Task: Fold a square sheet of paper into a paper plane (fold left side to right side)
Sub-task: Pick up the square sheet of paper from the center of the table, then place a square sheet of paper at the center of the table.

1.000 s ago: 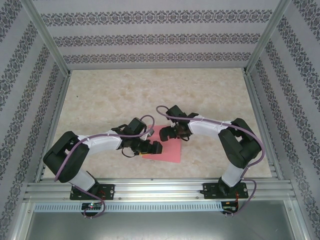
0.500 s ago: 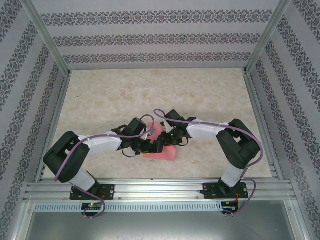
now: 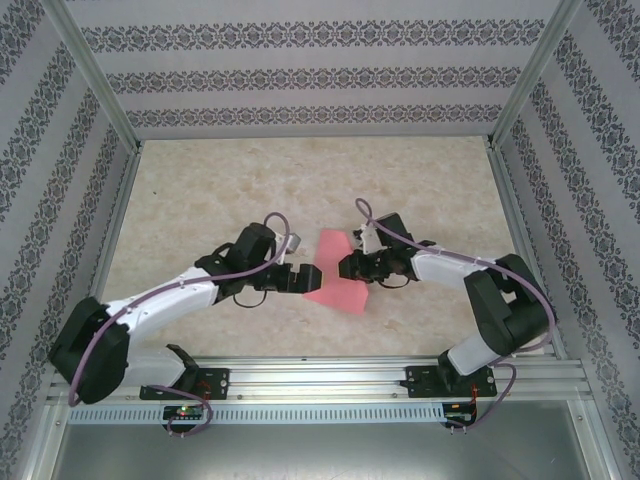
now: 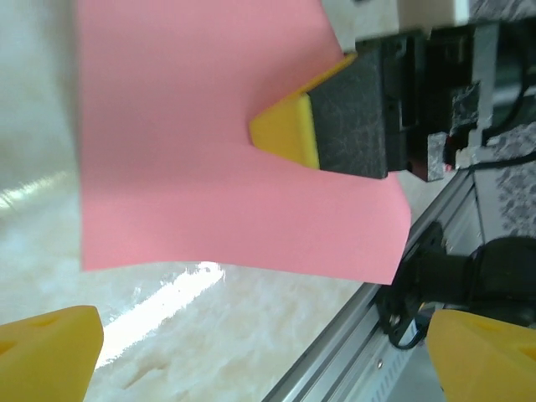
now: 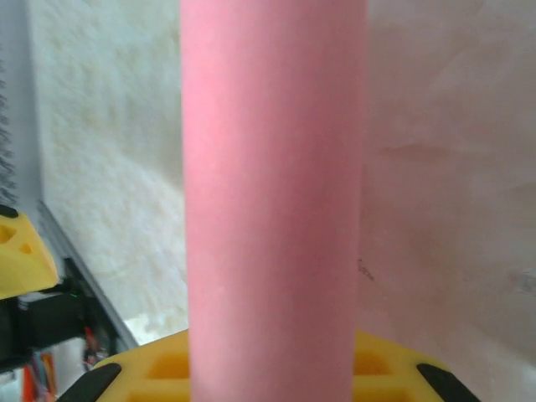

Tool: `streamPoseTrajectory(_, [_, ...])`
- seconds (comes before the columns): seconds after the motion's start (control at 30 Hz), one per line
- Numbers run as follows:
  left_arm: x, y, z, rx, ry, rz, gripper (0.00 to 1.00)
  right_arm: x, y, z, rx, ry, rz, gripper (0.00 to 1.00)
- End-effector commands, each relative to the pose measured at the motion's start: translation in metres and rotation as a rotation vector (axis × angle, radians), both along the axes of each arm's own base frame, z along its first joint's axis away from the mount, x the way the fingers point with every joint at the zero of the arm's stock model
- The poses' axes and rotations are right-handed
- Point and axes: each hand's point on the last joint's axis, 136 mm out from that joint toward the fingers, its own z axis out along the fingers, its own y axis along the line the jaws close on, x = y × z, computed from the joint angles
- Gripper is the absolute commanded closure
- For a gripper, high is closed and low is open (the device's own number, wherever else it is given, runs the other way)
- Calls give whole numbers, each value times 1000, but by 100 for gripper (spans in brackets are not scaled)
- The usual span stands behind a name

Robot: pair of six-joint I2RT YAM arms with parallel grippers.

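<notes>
The square sheet of paper needs its side folded across, so my left gripper should next grab the paper's edge opposite my right gripper.
The square sheet of paper (image 3: 337,283) is salmon pink and lies at the table's middle front, its far part lifted (image 3: 331,244). My right gripper (image 3: 347,267) is shut on it from the right. In the left wrist view a yellow fingertip (image 4: 289,130) of that gripper pinches the sheet (image 4: 193,142). The right wrist view has the sheet (image 5: 272,193) curving up over my right gripper (image 5: 272,373). My left gripper (image 3: 306,279) stands open just left of the sheet, its fingertips (image 4: 50,352) apart with bare table between them. It is a bent sheet, not a paper plane shape.
The marbled tabletop (image 3: 300,190) stretches away behind the arms. An aluminium rail (image 3: 320,375) runs along the near edge, some way in front of the sheet (image 4: 377,335). Patterned walls (image 3: 300,75) enclose the table on three sides.
My right gripper reached left onto the sheet, shut on it and drew back right, lifting the sheet's edge. My left gripper came off the paper; its arm now lies higher and stretched out.
</notes>
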Motion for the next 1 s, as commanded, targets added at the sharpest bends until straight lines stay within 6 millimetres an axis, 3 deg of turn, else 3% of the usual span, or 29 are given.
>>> streamPoseTrajectory(0.0, [14, 18, 40, -51, -110, 30, 0, 10, 0, 52, 170, -126, 10, 77])
streamPoseTrajectory(0.23, [33, 38, 97, -229, -232, 21, 0, 12, -9, 137, 327, -328, 52, 77])
streamPoseTrajectory(0.4, [33, 27, 140, -301, -354, -114, 0, -10, -4, 199, 409, -463, 163, 76])
streamPoseTrajectory(0.5, [31, 20, 159, -338, -409, -184, 0, -25, -4, 227, 431, -522, 218, 75])
streamPoseTrajectory(0.7, [31, 7, 179, -398, -435, -295, 0, -47, 3, 256, 464, -570, 301, 75])
streamPoseTrajectory(0.87, [24, -7, 183, -426, -433, -377, 5, -57, 14, 261, 481, -572, 355, 75])
streamPoseTrajectory(0.97, [16, -14, 182, -441, -424, -424, 14, -57, 18, 260, 476, -568, 365, 75])
